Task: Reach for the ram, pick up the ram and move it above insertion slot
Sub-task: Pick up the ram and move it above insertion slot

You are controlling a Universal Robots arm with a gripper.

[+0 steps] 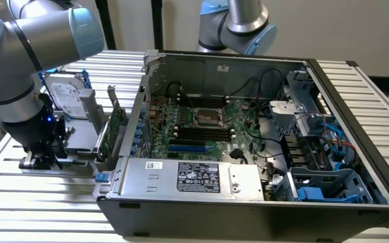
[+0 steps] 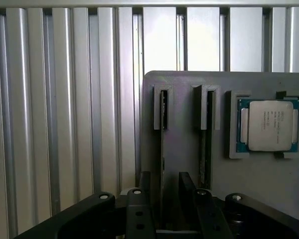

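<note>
I need to pick up the ram by the bare middle of its upper edge with my gripper next, because a grey clip wraps the end of the ram.
The ram stands on edge in the left groove of a grey holder plate, seen as a thin dark strip. My gripper is open and straddles its near end, one black finger on each side with a small gap to the stick. In the exterior view the gripper is low over the holder at the exterior view's left, outside the computer case. The insertion slots are long black sockets on the motherboard, either side of the processor socket.
A second stick stands in the neighbouring groove, and a processor chip lies in a recess beside it. A hard drive and a green card with a bracket stand on the same holder plate, beside the open case. Ribbed aluminium table all around.
</note>
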